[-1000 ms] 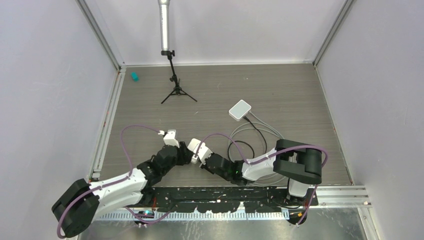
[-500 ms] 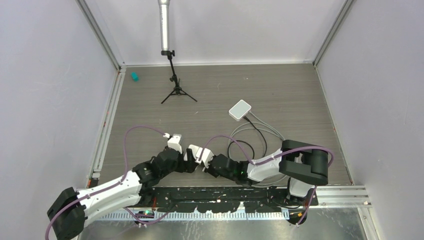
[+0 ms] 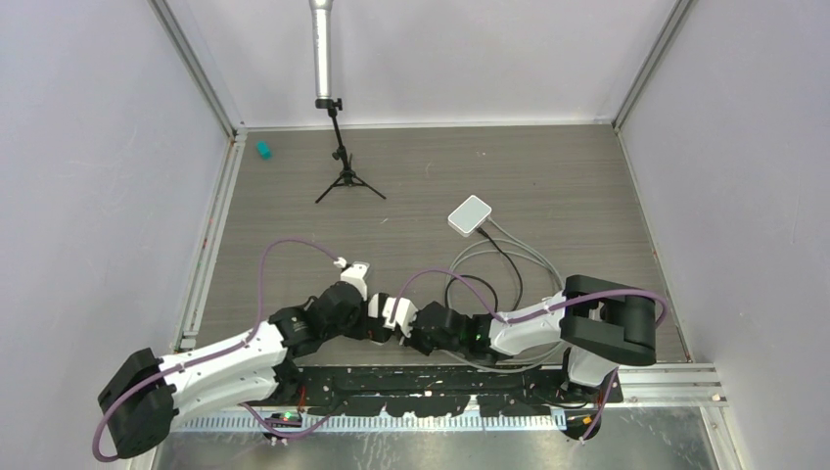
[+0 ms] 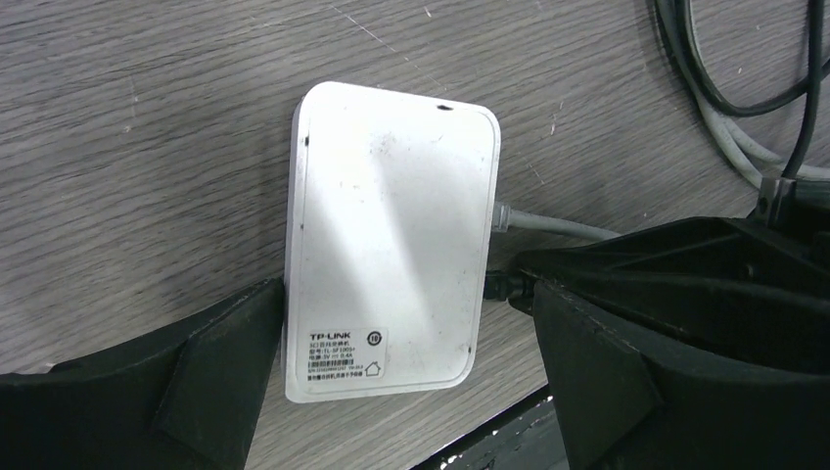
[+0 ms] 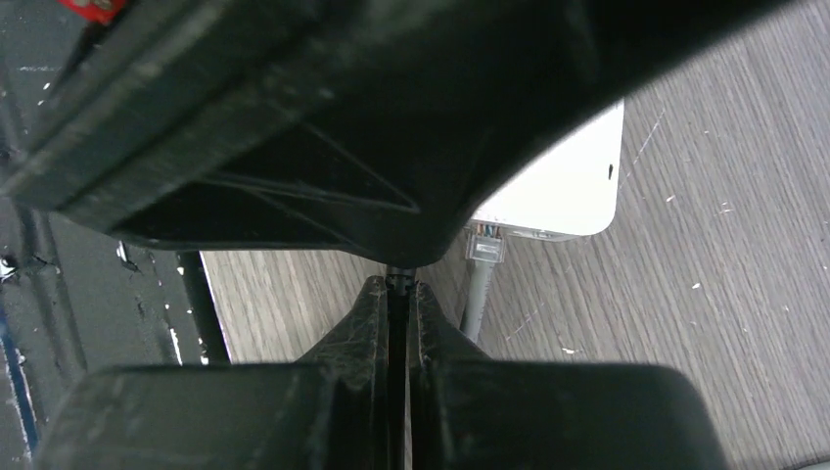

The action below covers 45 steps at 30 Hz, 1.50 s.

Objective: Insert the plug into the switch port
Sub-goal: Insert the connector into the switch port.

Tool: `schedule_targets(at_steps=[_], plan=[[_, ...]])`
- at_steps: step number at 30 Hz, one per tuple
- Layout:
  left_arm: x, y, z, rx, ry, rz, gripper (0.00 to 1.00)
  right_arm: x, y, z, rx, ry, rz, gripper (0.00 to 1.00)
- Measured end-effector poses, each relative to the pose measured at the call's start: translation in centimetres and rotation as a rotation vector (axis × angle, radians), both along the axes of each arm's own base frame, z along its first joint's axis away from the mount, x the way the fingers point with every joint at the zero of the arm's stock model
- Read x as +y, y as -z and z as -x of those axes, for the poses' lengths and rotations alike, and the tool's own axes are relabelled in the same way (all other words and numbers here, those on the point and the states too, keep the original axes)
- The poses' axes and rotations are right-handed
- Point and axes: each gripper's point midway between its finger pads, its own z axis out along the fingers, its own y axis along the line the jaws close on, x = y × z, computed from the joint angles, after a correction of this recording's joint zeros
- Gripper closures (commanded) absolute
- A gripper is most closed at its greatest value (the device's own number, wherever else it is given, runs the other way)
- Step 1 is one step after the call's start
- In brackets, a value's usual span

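The left gripper grips the switch across its port side and opposite edge next, to hold the switch steady against the plug in my right gripper.
The white switch (image 4: 391, 235) lies flat on the wooden table, label up; from above it is a small white box (image 3: 391, 311) between both grippers. My left gripper (image 4: 406, 323) is open around it, its left finger (image 4: 225, 362) right at the switch's left edge and its right finger (image 4: 607, 382) well off the right edge. The black plug (image 4: 501, 285) meets the switch's right side; how deep it sits is hidden. My right gripper (image 5: 396, 289) is shut on the plug (image 5: 396, 276), whose front end is hidden behind the left gripper's body.
A grey cable with a clear connector (image 5: 484, 245) sits in the switch beside the black plug. Grey and black cables (image 3: 489, 279) loop back to a second white box (image 3: 470, 215). A small tripod (image 3: 347, 176) and a teal object (image 3: 262, 149) stand far back. The black base rail (image 4: 509, 441) borders the switch.
My left gripper's jaws have opened wide, letting go of the switch. Both grippers and the switch have shifted toward the near edge of the table.
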Motion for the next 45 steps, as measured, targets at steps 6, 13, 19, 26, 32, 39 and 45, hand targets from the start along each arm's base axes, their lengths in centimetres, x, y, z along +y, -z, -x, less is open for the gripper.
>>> schedule_targets(at_steps=[6,13,19,26,32,39,45], plan=[[-0.3,0.1,-0.3,0.025,0.007,-0.050,0.04,-0.3,0.0,0.6,0.010,-0.027,0.009,0.99],[-0.1,0.4,-0.5,0.029,0.002,-0.084,0.08,-0.6,0.0,0.9,0.016,-0.036,0.012,0.99],[-0.2,0.5,-0.7,0.030,0.011,-0.106,0.07,-0.6,0.0,0.9,0.016,-0.037,0.012,0.99],[-0.6,0.7,-1.0,0.036,0.017,-0.124,0.23,-0.6,0.0,0.9,0.016,-0.037,0.012,1.00],[-1.0,0.8,-0.9,0.038,0.028,-0.125,0.24,-1.0,0.0,1.0,0.016,-0.035,0.014,0.99],[-1.6,0.7,-1.0,0.034,0.041,-0.124,0.18,-1.3,0.0,1.0,0.013,-0.030,0.014,0.99],[-2.0,0.9,-0.9,0.017,0.062,-0.164,0.26,-1.4,0.0,1.0,0.012,-0.028,0.014,1.00]])
